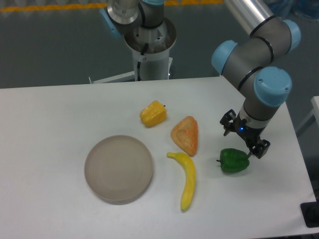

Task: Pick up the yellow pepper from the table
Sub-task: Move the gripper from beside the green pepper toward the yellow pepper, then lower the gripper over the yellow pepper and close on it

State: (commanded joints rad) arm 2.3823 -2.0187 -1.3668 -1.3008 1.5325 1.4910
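Observation:
My gripper grabs the yellow pepper by its blocky body (152, 115) next, to pick it up.
The yellow pepper (153, 114) is small, blocky and yellow-orange with a short stem. It lies on the white table (55, 114) near the middle, towards the back. My gripper (243, 140) hangs at the right side of the table, well to the right of the yellow pepper and just above a green pepper (234, 160). Its two dark fingers stand apart with nothing between them.
An orange triangular wedge (185, 135) lies right of and in front of the yellow pepper. A long curved yellow banana-like item (186, 179) lies in front of the wedge. A round grey plate (118, 169) sits front left. The arm's base (149, 50) stands behind the table.

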